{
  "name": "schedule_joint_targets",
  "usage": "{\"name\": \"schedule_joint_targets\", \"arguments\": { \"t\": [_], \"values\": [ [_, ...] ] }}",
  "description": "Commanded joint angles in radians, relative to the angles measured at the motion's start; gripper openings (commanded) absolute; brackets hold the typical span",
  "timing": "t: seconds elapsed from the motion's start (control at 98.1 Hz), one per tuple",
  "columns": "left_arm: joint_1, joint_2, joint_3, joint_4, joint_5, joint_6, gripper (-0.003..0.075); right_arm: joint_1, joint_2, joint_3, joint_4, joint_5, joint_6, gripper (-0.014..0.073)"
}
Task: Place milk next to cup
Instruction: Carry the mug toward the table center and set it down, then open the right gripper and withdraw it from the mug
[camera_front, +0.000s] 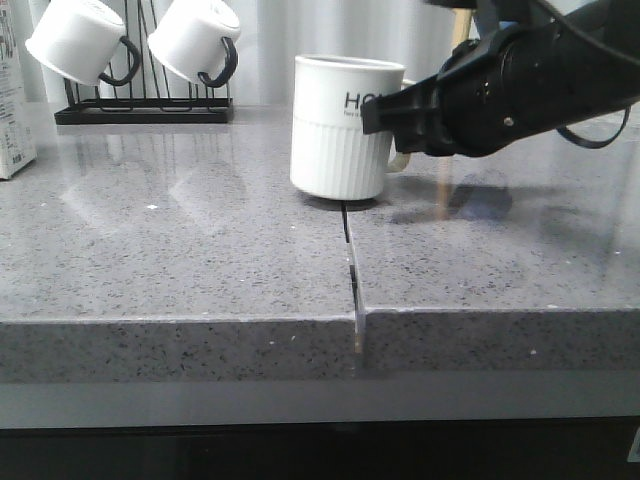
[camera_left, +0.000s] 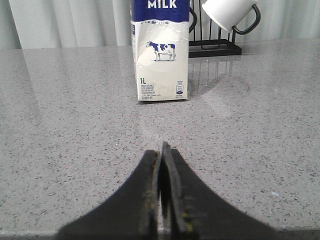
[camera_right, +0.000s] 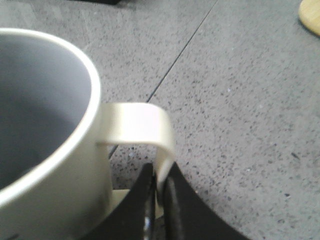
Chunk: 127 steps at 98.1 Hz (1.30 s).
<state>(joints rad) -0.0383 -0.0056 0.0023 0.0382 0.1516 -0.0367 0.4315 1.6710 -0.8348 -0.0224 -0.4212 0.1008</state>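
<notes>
The white cup's base is over the grey counter by the seam and the cup would stand, so it is time for my right gripper to open now.
The cup (camera_front: 340, 127) is a white ribbed mug with black lettering. It is held slightly tilted just above the grey counter near the seam. My right gripper (camera_front: 395, 120) is shut on the cup's white handle (camera_right: 150, 130); in the right wrist view its jaws pinch the handle's lower part, and the cup's greyish inside (camera_right: 35, 100) shows. The milk (camera_left: 160, 52), a white carton with a blue band and a cow picture, stands upright ahead of my left gripper (camera_left: 164, 150), which is shut and empty, well short of it. In the front view only an edge of the milk (camera_front: 14, 100) shows at the far left.
A black rack (camera_front: 145, 105) at the back left holds two white mugs with black handles (camera_front: 85, 40). A seam (camera_front: 352, 270) runs across the counter to its front edge. A tan wooden object (camera_right: 311, 15) lies to the right of the cup.
</notes>
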Motion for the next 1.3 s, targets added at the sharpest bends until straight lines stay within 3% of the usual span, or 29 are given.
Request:
{"name": "schedule_joint_targets", "arguments": {
  "t": [0.0, 0.357, 0.663, 0.918, 1.203, 1.285],
  "values": [
    [0.002, -0.032, 0.04, -0.006, -0.086, -0.01, -0.0021, 0.004, -0.036, -0.033, 0.005, -0.087, -0.007, -0.005],
    [0.002, -0.032, 0.04, -0.006, -0.086, -0.01, -0.0021, 0.004, -0.038, -0.033, 0.005, -0.076, -0.007, 0.017],
    [0.002, -0.032, 0.04, -0.006, -0.086, -0.01, -0.0021, 0.004, -0.102, 0.001, 0.005, -0.038, -0.007, 0.0171],
    [0.002, -0.032, 0.04, -0.006, -0.086, -0.01, -0.0021, 0.004, -0.262, 0.112, 0.005, -0.01, -0.007, 0.0167],
    [0.002, -0.032, 0.04, -0.006, -0.086, -0.01, -0.0021, 0.004, -0.543, 0.198, 0.005, 0.305, -0.007, 0.0155],
    [0.002, -0.032, 0.04, -0.006, -0.086, -0.01, -0.0021, 0.004, -0.627, 0.214, 0.005, 0.387, -0.007, 0.0111]
  ]
}}
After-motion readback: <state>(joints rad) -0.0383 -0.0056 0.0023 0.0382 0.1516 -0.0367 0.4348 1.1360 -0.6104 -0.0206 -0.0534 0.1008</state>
